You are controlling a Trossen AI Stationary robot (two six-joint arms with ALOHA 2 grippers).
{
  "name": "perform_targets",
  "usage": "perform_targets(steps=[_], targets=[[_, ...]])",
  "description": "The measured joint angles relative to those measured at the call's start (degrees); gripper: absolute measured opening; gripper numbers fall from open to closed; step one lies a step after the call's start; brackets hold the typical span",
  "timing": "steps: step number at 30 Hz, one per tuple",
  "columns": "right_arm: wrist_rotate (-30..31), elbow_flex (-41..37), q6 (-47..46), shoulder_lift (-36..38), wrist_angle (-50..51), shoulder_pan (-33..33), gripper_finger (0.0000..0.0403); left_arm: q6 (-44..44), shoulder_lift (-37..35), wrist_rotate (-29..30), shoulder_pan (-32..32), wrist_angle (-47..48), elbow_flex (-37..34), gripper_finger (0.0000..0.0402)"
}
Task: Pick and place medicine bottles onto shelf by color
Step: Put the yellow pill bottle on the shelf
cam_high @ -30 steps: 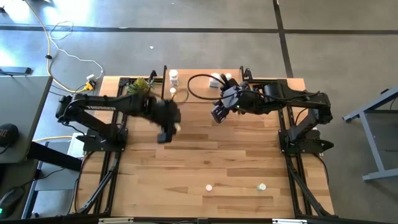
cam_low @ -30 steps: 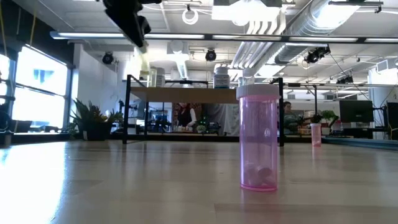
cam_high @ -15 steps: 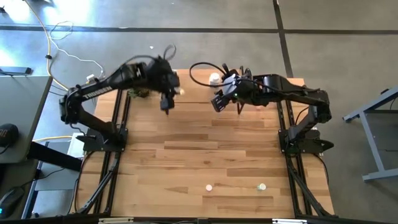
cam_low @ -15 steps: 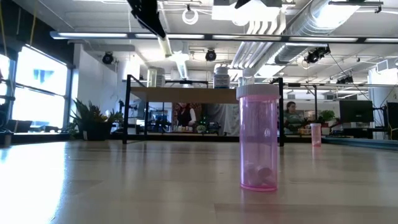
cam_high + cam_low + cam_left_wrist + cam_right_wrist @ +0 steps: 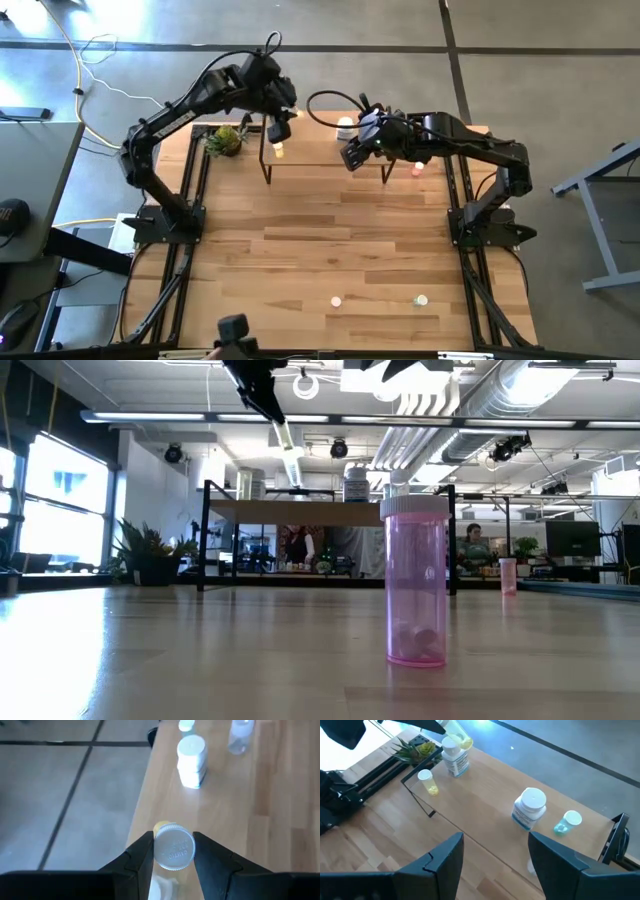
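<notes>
My left gripper holds the yellow bottle at a slant with its base above the shelf, so I should lower it onto the shelf before letting go.
My left gripper hangs over the left end of the light-wood shelf at the table's far edge, shut on a yellow-tinted medicine bottle with a white cap. On the shelf stand a white bottle, another white bottle, a small yellow one and a green-tinted one. My right gripper hovers open over the shelf's right half and holds nothing. A pink bottle stands upright on the near table. My left gripper pinches the yellow bottle at its white cap, one finger on each side. The fingers come from above, slanting down. The bottle is lifted clear above the shelf, and its yellow body slants down past the fingertips.
A green plant sits at the table's far left corner. A small pink bottle stands by the shelf's right leg. Two bottles stand near the table's near edge. A black cable loops behind the shelf. People show in the room beyond.
My left gripper has carried the yellow bottle from the middle of the table up and toward the far edge, ending over the shelf's left end. My right gripper has shifted slightly toward the far edge and stayed open.
</notes>
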State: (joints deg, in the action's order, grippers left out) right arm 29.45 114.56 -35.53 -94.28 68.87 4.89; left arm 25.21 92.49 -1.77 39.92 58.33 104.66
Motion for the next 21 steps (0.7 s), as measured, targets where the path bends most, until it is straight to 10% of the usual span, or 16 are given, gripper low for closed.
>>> perform_targets(steps=[21], targets=[[-0.09, -0.02, 1.07, -0.02, 0.74, -0.02, 0.0213, -1.26, 12.00, -2.51, -0.31, 3.16, 1.00, 0.0115]])
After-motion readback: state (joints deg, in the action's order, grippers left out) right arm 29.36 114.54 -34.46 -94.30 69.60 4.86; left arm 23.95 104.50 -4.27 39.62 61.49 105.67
